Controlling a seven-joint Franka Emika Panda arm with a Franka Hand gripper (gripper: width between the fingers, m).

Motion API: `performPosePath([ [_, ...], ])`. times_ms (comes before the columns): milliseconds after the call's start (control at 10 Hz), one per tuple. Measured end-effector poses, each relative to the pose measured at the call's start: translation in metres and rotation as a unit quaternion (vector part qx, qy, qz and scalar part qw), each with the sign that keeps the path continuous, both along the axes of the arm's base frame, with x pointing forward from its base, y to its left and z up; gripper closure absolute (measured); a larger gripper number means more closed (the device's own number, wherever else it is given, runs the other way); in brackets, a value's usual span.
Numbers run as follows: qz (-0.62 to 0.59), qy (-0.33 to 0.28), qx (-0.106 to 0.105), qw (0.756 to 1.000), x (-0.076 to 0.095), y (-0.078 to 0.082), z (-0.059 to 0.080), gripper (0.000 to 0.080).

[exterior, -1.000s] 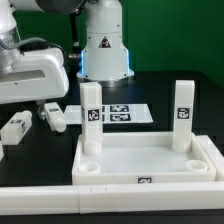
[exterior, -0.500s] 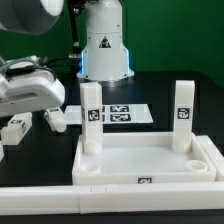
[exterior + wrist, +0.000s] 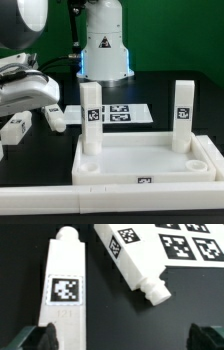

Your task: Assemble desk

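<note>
Next, my gripper grabs the long tagged leg by its square end [image 3: 63,331], leaving its round tip free for the desk panel.
The white desk panel [image 3: 140,160] lies flat at the front with two tagged legs standing upright in its far corners [image 3: 91,120] [image 3: 182,115]. Two loose legs lie on the black table at the exterior view's left [image 3: 14,128] [image 3: 55,117]. My gripper [image 3: 20,98] hovers above them, its fingertips hidden in that view. In the wrist view the gripper [image 3: 125,339] is open and empty. One finger [image 3: 42,339] overlaps the end of a long tagged leg [image 3: 62,286]. The other loose leg [image 3: 130,263] lies slanted beyond.
The marker board [image 3: 120,114] lies behind the panel and also shows in the wrist view [image 3: 190,243]. A white rail [image 3: 40,200] runs along the front and right side of the panel. The robot base [image 3: 105,45] stands at the back.
My gripper has moved toward the exterior view's left and lower, toward the loose legs. The panel, upright legs and loose legs have not moved.
</note>
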State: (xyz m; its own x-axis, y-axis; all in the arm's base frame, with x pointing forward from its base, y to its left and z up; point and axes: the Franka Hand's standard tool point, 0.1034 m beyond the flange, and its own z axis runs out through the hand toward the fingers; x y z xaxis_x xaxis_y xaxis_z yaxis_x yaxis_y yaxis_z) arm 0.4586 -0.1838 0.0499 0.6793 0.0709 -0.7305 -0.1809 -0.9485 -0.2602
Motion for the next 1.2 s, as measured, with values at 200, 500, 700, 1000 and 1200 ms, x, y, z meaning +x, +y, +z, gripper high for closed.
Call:
performPosePath([
  [200,-0.015,0.056,-0.025,0.998,-0.014,-0.012,-0.008,0.0151],
  [500,-0.021,0.048,-0.021,0.998,-0.013,-0.015,-0.011,0.0151],
  [700,-0.019,0.049,-0.021,0.998,-0.013,-0.013,-0.012,0.0151],
  [1000,-0.033,0.121,-0.036,0.991,-0.01,-0.013,-0.016,0.0151],
  [1200,-0.03,0.121,-0.039,0.991,-0.006,-0.011,-0.022,0.0151],
])
